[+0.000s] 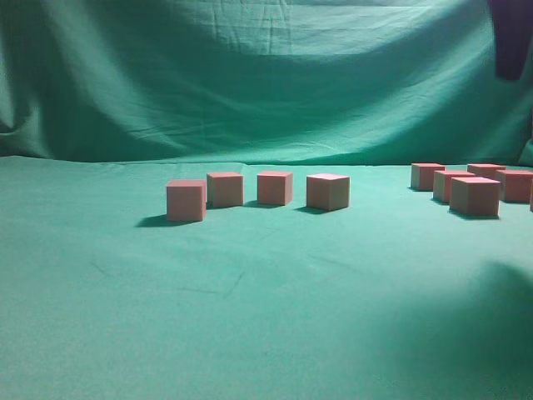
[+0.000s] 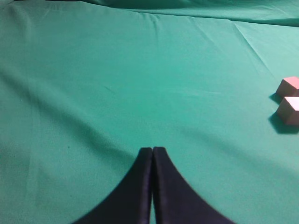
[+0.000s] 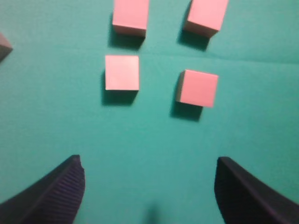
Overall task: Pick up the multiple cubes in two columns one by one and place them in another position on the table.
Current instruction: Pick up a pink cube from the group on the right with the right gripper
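The right gripper grabs the pink cube by its opposite sides next, to set it in the new group (image 1: pixel 225 190).
Several pinkish-red cubes stand on the teal table (image 1: pixel 250 317). One row of cubes (image 1: pixel 257 193) runs across the middle. A cluster in two columns (image 1: pixel 474 185) stands at the right. In the right wrist view the two nearest cubes of the columns (image 3: pixel 122 72) (image 3: pixel 197 87) lie ahead of my right gripper (image 3: pixel 148 175), which is open, empty and above the cloth. Two more cubes (image 3: pixel 131 16) lie beyond them. My left gripper (image 2: pixel 153 150) is shut and empty over bare cloth; two cubes (image 2: pixel 290 99) show at its right edge.
A draped green backdrop (image 1: pixel 250 75) hangs behind the table. A dark part of the right arm (image 1: pixel 510 37) shows at the top right of the exterior view. Another cube (image 3: pixel 3 45) sits at the left edge of the right wrist view.
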Motion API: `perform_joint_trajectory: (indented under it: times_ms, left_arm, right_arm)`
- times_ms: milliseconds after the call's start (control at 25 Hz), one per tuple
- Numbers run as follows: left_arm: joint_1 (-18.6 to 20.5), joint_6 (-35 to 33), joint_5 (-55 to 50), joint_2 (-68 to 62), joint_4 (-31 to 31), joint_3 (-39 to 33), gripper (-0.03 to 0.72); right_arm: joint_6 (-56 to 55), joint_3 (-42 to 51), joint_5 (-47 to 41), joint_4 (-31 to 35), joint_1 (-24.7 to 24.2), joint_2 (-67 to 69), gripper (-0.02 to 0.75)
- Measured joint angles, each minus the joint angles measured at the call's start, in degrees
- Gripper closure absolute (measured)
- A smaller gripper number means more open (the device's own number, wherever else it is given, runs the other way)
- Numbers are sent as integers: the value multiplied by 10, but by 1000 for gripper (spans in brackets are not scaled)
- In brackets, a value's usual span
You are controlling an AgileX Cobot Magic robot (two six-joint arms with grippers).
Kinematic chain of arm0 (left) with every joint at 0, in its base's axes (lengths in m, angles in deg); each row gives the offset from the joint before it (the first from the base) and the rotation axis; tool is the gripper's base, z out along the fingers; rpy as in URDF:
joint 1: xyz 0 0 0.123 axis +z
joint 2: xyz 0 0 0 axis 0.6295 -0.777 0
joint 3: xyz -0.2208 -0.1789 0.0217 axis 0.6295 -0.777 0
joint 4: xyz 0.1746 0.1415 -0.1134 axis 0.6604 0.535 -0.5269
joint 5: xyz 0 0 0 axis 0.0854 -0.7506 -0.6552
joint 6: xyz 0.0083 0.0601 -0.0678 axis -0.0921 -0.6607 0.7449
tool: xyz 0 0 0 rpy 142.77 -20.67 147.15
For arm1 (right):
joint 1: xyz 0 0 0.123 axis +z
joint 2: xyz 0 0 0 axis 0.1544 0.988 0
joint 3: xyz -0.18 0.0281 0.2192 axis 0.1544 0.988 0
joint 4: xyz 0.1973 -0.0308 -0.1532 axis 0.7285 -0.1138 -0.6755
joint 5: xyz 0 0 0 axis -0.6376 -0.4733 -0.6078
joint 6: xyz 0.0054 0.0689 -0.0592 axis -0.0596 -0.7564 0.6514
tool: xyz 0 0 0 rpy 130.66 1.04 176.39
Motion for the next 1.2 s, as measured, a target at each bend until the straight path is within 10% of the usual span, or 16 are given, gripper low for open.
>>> perform_joint_trajectory:
  times_ms: [840, 1200]
  left_arm:
    - [0, 0, 0, 0, 0, 0, 688]
    - [0, 0, 0, 0, 0, 0, 688]
  right_arm:
    - [59, 11, 214, 17, -1, 167, 162]
    - [62, 11, 230, 16, -1, 190, 480]
